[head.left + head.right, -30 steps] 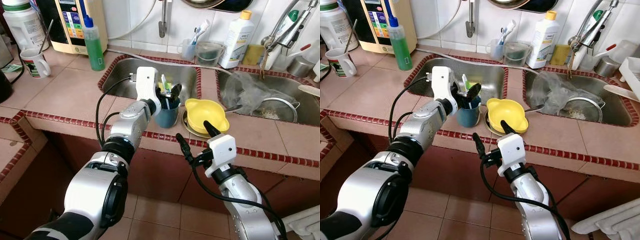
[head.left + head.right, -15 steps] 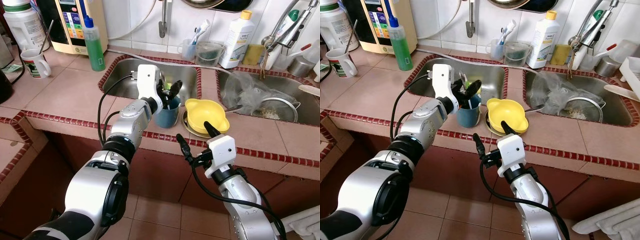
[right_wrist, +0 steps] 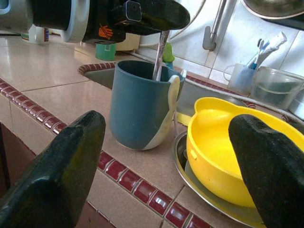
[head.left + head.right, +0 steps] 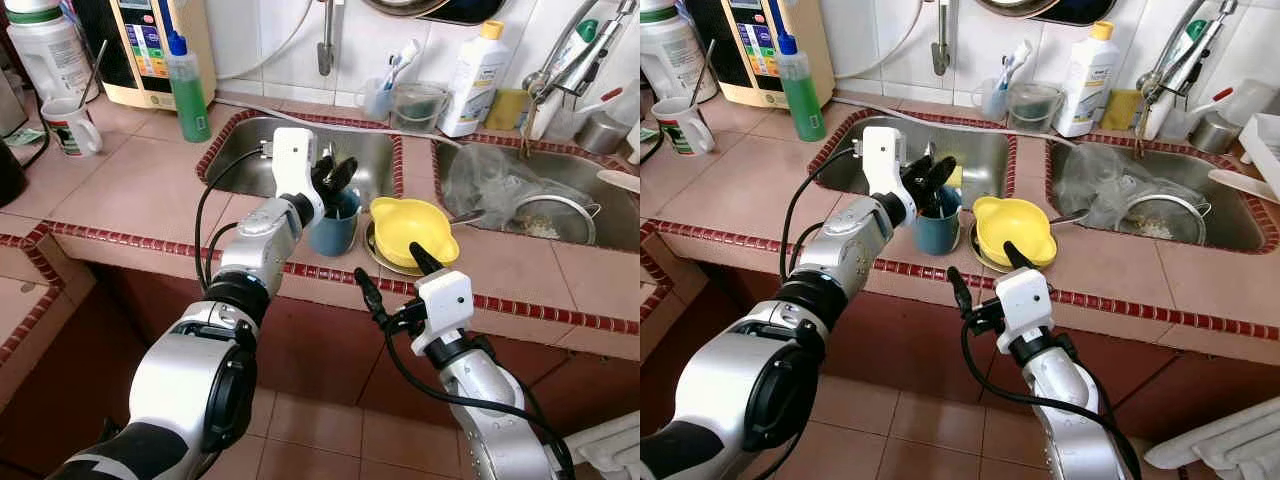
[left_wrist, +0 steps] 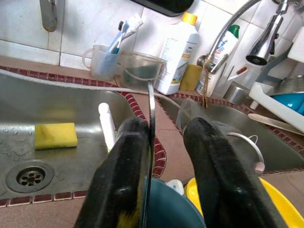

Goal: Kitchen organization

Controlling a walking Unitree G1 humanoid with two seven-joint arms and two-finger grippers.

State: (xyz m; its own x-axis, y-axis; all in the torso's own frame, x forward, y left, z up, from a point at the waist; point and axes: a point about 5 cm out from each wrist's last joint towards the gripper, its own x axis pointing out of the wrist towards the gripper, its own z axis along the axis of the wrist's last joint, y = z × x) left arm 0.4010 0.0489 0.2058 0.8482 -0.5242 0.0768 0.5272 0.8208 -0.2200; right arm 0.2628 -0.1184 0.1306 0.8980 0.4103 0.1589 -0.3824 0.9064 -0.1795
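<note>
The metal fork's handle rises above the cup's rim while the blue cup's sides surround the rest of the fork, so my left gripper should grab that handle next.
A blue cup stands on the tiled counter at the front edge of the left sink, with utensils upright in it. My left gripper hovers right over its mouth, closing. A thin metal utensil handle rises from the cup between the fingers and lies against one finger, clear of the other. A yellow bowl sits on a metal plate just right of the cup. My right gripper is held open in front of the counter edge, pointing at the cup and the bowl.
The left sink holds a yellow sponge. In the right sink lie a strainer and a plastic bag. A green bottle, a mug, a white bottle and a toothbrush cup stand along the back.
My left gripper's fingers, spread wide half a second ago, have drawn closer together and risen slightly above the cup. The right arm has barely moved.
</note>
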